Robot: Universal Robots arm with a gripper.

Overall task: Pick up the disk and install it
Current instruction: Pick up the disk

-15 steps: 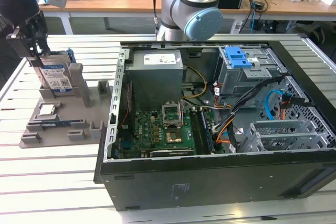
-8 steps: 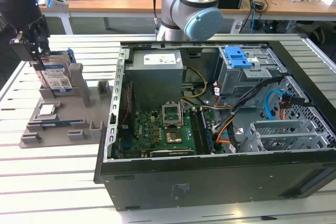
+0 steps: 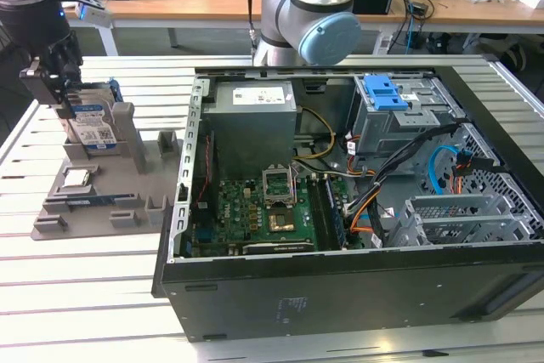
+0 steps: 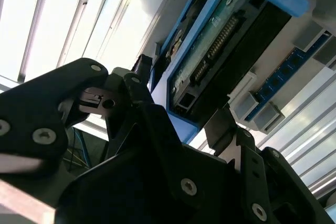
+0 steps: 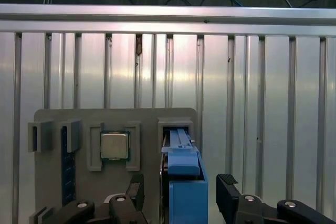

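Note:
I should next pick up the disk by its blue caddy frame with my gripper, so it can go into the computer case's drive cage (image 3: 459, 218).
The disk (image 3: 92, 129) stands on edge in a slot of the grey fixture tray (image 3: 127, 184) at the exterior view's left, its white-and-blue label facing out. My gripper (image 3: 66, 106) is lowered over its far upper edge. In the first wrist view the disk's blue frame (image 5: 184, 198) lies between two black fingers (image 5: 227, 190), with small gaps on both sides. The second wrist view shows the disk's circuit-board side (image 4: 220, 40) beyond the gripper (image 4: 178, 100). The gripper is open and straddles the disk.
A silver processor chip (image 5: 114, 146) and a blue memory stick (image 5: 65, 166) sit in the same tray. An open computer case (image 3: 340, 176) fills the exterior view's right, with a blue bracket (image 3: 382, 91) on its drive cage. The arm's base (image 3: 306, 14) stands behind it.

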